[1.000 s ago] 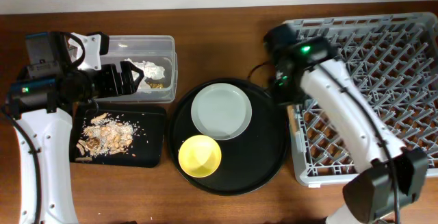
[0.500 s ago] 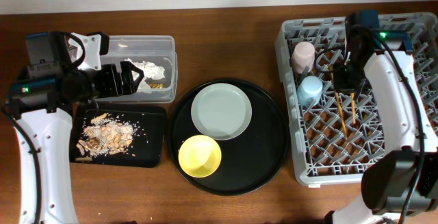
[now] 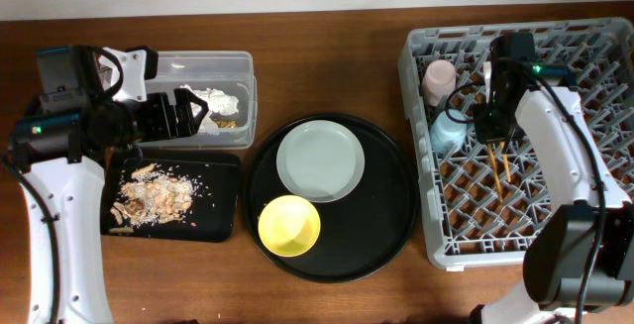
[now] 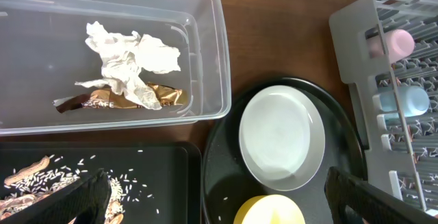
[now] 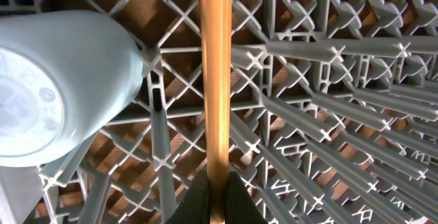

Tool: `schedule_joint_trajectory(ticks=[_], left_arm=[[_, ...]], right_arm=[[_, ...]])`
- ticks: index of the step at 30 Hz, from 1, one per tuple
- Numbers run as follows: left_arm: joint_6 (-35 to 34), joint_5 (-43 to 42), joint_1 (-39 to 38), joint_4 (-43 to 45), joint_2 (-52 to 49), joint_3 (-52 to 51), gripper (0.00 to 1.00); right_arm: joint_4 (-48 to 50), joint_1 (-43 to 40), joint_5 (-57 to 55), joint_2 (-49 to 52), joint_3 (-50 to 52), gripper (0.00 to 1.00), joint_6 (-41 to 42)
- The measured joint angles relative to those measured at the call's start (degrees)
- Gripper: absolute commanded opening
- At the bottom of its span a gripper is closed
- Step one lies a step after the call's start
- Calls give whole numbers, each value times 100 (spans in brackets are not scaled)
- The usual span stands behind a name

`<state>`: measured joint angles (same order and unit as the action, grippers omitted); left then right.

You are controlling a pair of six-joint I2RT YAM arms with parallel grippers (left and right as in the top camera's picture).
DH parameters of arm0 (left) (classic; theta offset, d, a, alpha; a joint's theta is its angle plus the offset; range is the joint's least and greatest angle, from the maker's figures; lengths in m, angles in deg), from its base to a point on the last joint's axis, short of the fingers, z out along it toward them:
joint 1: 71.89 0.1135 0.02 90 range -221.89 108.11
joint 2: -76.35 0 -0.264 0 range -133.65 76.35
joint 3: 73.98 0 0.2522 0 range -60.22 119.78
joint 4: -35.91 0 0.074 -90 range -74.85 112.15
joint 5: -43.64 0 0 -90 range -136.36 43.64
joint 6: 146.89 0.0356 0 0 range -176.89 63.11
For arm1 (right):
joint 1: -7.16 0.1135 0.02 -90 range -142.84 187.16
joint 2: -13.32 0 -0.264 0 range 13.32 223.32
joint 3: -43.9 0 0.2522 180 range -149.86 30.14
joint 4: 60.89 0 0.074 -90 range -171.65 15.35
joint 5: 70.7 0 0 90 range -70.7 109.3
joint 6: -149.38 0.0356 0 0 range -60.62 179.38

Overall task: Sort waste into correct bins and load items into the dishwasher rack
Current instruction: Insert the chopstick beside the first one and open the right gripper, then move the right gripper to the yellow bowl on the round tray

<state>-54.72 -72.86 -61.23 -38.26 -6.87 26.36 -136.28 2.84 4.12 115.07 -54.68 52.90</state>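
Note:
I should open my right gripper now, because the chopsticks are over the rack's free wires and would land in the rack beside the light-blue cup.
My right gripper [image 5: 217,200] is shut on the wooden chopsticks [image 5: 217,80], which it holds low over the grey dishwasher rack [image 3: 555,225], beside the light-blue cup [image 5: 48,87]. Seen from overhead, the chopsticks [image 3: 498,165] point toward the rack's front, and the pink cup [image 3: 439,78] stands behind the blue one. My left gripper [image 4: 217,183] hangs wide open and empty between the clear tub [image 3: 198,66] and the shallow black tray [image 3: 223,200]. A white napkin [image 4: 130,63] and a brown-gold wrapper [image 4: 164,97] lie in the tub. Food scraps [image 3: 149,197] lie in the tray.
A large round black tray [image 3: 386,215] in the middle carries the pale plate [image 3: 319,161] and the yellow bowl [image 3: 289,225]. The rack fills the right side of the table, and my right arm reaches across its right half.
My right arm has swung from the round tray's right edge to over the rack, carrying the chopsticks, and has now settled lower beside the blue cup. The left arm has not moved.

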Motion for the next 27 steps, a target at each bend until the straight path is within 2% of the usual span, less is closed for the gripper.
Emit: schedule_joint_trajectory(ticks=[1,3,15,18,22,27], left_arm=[[0,0,0,2,0,0,99],[0,0,0,2,0,0,99],[0,0,0,0,0,0,99],[0,0,0,2,0,0,99],[0,0,0,2,0,0,99],[0,0,0,0,0,0,99]], right_arm=[[0,0,0,0,0,6,-2],[0,0,0,0,0,19,-2],[-33,0,2,0,0,21,-17],[-46,0,236,0,0,26,4],[-177,0,1602,0,0,31,157],[-1040,0,3633,0,4,30,223]])
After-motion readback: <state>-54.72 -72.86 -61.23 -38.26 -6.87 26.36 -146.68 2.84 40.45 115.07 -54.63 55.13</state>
